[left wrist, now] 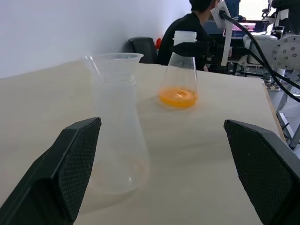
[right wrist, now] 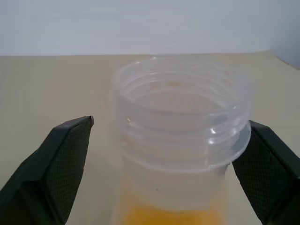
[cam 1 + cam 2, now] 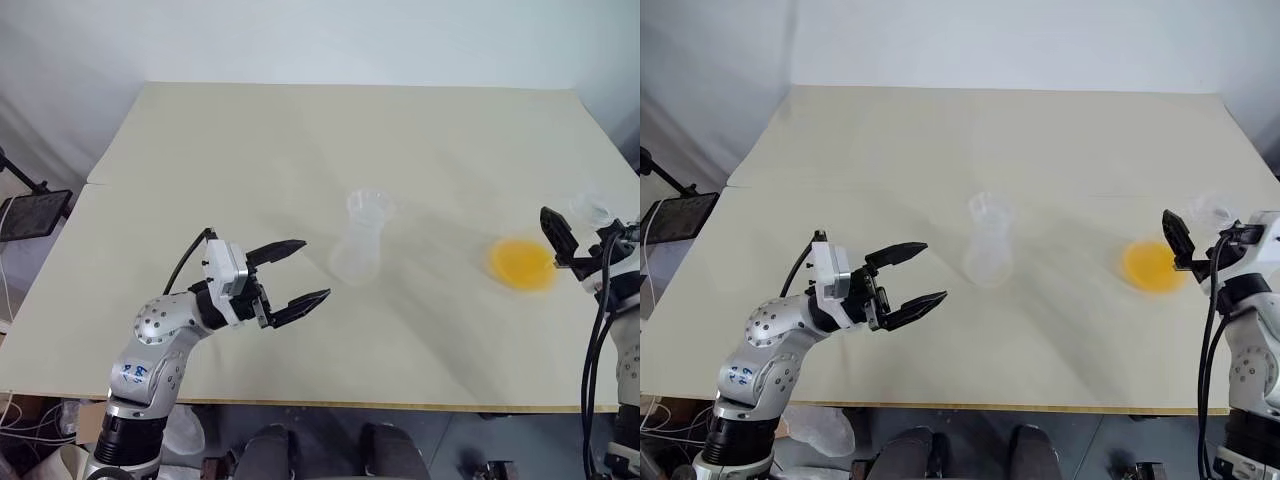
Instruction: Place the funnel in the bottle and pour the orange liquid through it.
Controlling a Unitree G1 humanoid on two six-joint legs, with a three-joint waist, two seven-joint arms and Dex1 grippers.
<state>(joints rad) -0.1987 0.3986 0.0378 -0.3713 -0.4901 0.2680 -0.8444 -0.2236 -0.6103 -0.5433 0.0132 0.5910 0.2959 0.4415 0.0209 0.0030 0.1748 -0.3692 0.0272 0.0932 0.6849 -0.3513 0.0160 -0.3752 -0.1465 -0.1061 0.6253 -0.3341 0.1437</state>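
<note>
My right gripper closes on the flask next, since its fingers stand beside the threaded neck in the right wrist view. A close now would catch the flask.
A clear bottle (image 3: 357,258) with a wide base stands mid-table. The see-through funnel (image 1: 115,63) appears seated in its neck, its flared mouth up. My left gripper (image 3: 312,268) hovers just left of the bottle, open and empty, pointing at it. The orange liquid (image 3: 522,262) pools in the bottom of a clear conical flask (image 1: 180,70) at the table's right side. My right gripper (image 2: 169,124) is open, one finger on each side of that flask's threaded neck (image 2: 183,122), not closed on it.
The beige table (image 3: 300,130) has its front edge close below my arms and its right edge just past the flask. A black tablet on a stand (image 3: 30,212) is off the left side. A person in dark clothes (image 1: 187,23) sits beyond the table.
</note>
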